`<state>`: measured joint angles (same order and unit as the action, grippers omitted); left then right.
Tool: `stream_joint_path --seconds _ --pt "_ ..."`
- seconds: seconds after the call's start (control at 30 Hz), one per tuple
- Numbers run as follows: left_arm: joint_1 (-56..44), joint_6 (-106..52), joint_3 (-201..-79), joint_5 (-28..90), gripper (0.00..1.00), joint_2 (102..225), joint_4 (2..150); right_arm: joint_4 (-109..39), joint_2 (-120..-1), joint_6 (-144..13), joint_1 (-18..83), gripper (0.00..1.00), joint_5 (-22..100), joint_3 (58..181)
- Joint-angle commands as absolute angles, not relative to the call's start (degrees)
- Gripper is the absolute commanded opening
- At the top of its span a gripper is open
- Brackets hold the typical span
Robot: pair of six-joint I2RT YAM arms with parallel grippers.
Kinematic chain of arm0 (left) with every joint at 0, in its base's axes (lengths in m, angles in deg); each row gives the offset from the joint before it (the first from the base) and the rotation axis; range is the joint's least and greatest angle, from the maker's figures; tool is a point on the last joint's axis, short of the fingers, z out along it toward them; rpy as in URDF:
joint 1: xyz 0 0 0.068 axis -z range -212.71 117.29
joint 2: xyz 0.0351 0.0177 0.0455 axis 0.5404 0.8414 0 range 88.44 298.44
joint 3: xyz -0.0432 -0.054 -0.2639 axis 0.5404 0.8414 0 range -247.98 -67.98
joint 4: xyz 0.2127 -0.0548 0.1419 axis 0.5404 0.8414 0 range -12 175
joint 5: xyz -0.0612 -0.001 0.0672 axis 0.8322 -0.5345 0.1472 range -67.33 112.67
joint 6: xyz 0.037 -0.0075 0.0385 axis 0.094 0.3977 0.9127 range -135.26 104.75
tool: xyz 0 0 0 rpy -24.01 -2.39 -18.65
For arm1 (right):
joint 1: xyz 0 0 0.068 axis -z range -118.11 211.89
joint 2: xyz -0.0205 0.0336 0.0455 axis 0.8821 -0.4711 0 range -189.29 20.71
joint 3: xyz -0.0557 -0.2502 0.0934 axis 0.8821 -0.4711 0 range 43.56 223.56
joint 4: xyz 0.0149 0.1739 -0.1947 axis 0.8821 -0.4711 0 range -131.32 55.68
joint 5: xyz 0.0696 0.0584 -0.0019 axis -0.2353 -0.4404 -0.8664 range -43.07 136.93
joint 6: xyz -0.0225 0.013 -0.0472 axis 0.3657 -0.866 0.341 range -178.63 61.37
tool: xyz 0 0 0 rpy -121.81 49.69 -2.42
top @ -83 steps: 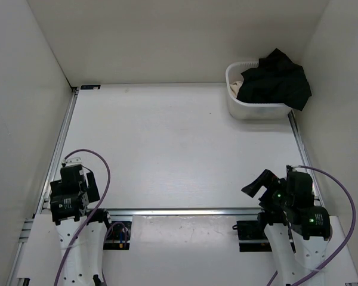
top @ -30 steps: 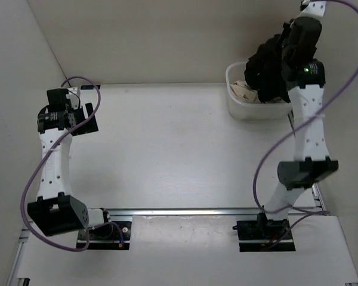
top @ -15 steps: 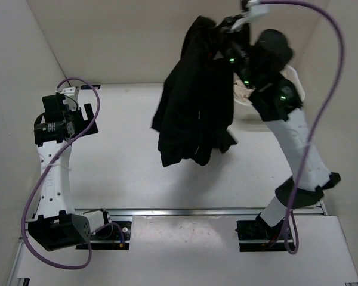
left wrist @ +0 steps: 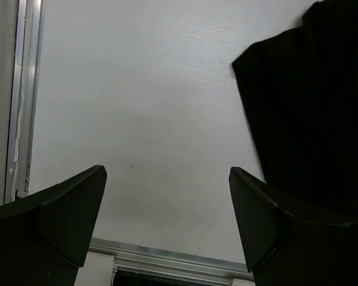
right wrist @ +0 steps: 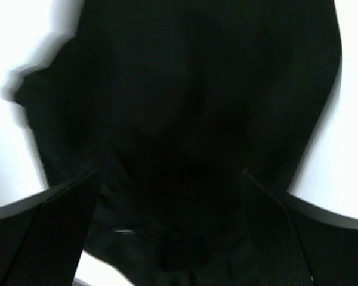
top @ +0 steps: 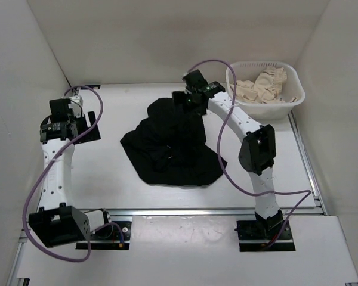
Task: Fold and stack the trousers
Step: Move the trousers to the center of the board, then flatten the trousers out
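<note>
My right gripper grabs the trousers (top: pixel 173 146) by the edge of the waistband amid the heap next, which leaves the legs free to straighten for folding.
The black trousers (top: pixel 173 146) lie in a crumpled heap on the middle of the white table. My right gripper (top: pixel 188 102) hangs over their far edge, jaws wide open; in the right wrist view (right wrist: pixel 167 196) the black cloth (right wrist: pixel 197 89) fills the space below and between the fingers, and nothing is pinched. My left gripper (top: pixel 88 126) is open and empty to the left of the heap. In the left wrist view (left wrist: pixel 167 202) bare table lies between its fingers, and an edge of the trousers (left wrist: pixel 310 107) shows at the right.
A white basket (top: pixel 232 83) at the back right corner holds beige frilled garments (top: pixel 262 86). White walls close in the table on the left, back and right. A metal rail (top: pixel 185 211) runs along the near edge.
Half a second ago my right gripper held the trousers hanging high over the table. Now they lie spread on the table and the gripper is low and open. The left arm reached out toward the back of the table earlier, then barely moved.
</note>
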<state>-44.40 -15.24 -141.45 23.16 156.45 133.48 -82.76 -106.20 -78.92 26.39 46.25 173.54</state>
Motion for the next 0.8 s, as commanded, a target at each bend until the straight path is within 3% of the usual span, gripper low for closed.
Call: stream_joint_path --seconds 0.0,0.07,0.2,0.33,0.67,0.73,0.77 --pt "-44.06 -15.26 -139.27 22.67 0.94 159.45 135.12 -81.84 -93.93 -81.65 28.58 0.99 44.99 159.29" --pt "-44.05 -15.26 -137.42 23.28 0.93 161.29 135.13 -75.92 -85.58 -82.17 28.58 0.99 44.13 141.79" --pt "-38.62 -15.26 -131.62 26.09 0.9 164.72 135.66 -70.79 -81.16 -80.44 26.13 0.93 35.97 128.22" --pt "-32.55 -15.26 -127.57 32.32 0.87 169.2 134.79 -68.34 -82.64 -77.96 21.65 0.94 33.93 125.14" --pt "-23.67 -15.26 -127.39 33.39 0.87 182.04 128.54 -69.47 -91.26 -80.95 20.58 0.94 32.34 128.12" --pt "-22.17 -15.26 -128.09 33.39 0.87 183.97 127.84 -70.09 -91.88 -80.43 20.58 0.91 32.95 127.42" --pt "-20.34 -15.26 -128.61 33.91 0.87 186.07 127.31 -70.09 -91.88 -80.42 20.58 0.81 32.96 127.41"
